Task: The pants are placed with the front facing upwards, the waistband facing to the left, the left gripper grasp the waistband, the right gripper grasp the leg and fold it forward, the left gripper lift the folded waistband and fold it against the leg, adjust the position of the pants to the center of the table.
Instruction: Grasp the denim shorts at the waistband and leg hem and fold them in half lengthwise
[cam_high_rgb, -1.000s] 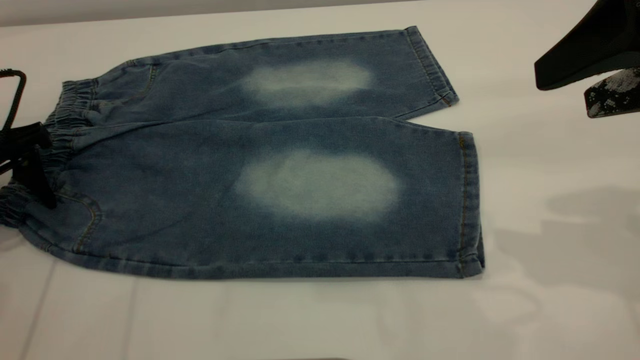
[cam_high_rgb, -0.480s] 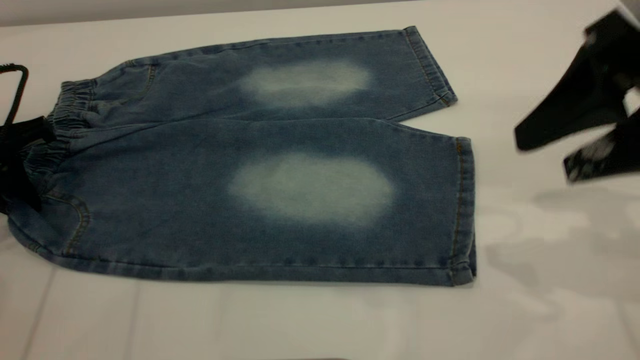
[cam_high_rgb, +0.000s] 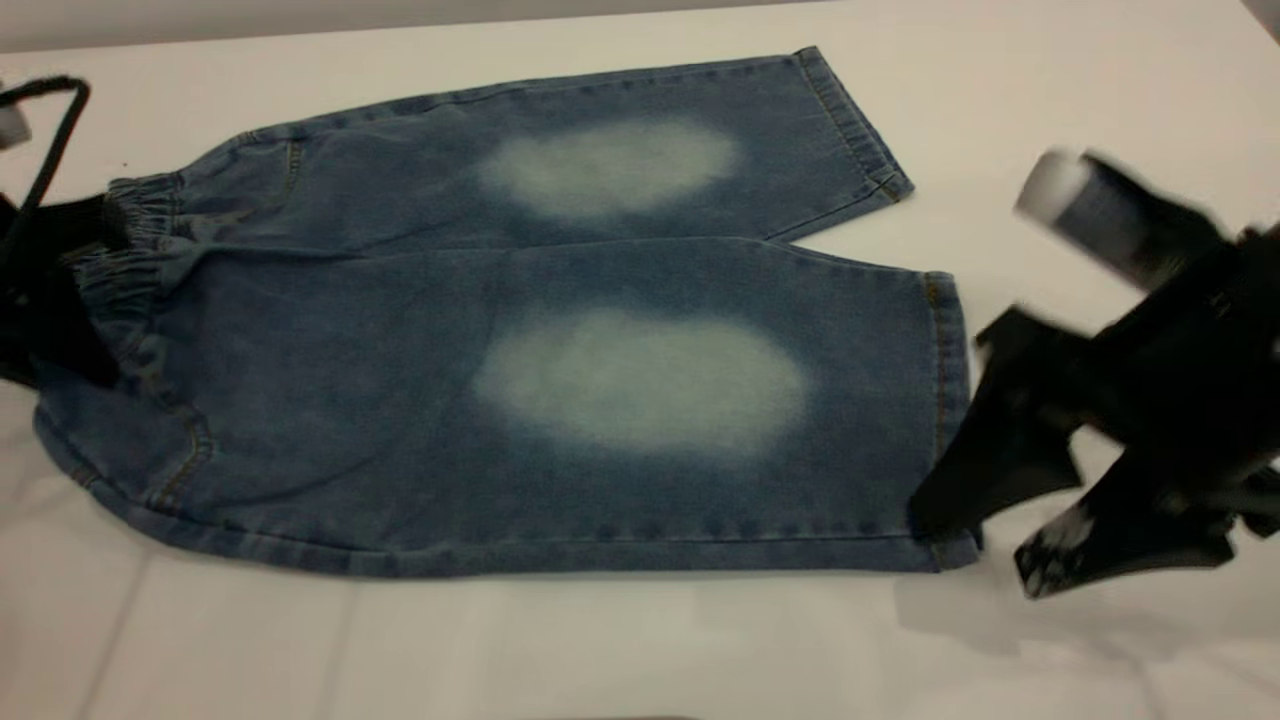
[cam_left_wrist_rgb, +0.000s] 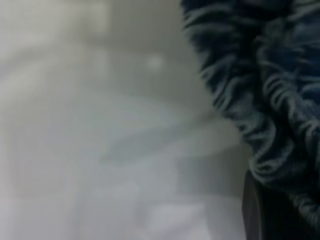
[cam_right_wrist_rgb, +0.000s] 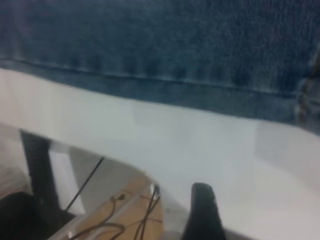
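The denim leg lies flat on the tabletop, so my right gripper next needs to grab the pants by the outer hem corner (cam_high_rgb: 956, 551), where two free edges meet.
The blue denim pants (cam_high_rgb: 520, 340) lie flat on the white table (cam_high_rgb: 640, 650), front up, with a pale oval on each leg. The gathered waistband (cam_high_rgb: 135, 235) is at the left end. My left gripper (cam_high_rgb: 55, 310) is shut on the waistband, which bunches up there. In the left wrist view the ruched waistband (cam_left_wrist_rgb: 270, 100) fills one side above a dark finger (cam_left_wrist_rgb: 255, 210). My right gripper (cam_high_rgb: 975, 548) stands open at the hem corner of the near leg (cam_high_rgb: 940, 400). One finger (cam_high_rgb: 960, 490) lies over that corner. The right wrist view shows the leg (cam_right_wrist_rgb: 175, 45) and one finger (cam_right_wrist_rgb: 202, 210).
A black cable (cam_high_rgb: 50, 130) loops up at the far left. In the right wrist view the table's edge (cam_right_wrist_rgb: 100, 150) runs close by, with a wooden floor, cables (cam_right_wrist_rgb: 120, 215) and a dark post (cam_right_wrist_rgb: 37, 170) beyond it.
The right gripper has dropped from the upper right to the near leg's hem corner. The left gripper has shifted and the waistband end has drawn in and bunched.
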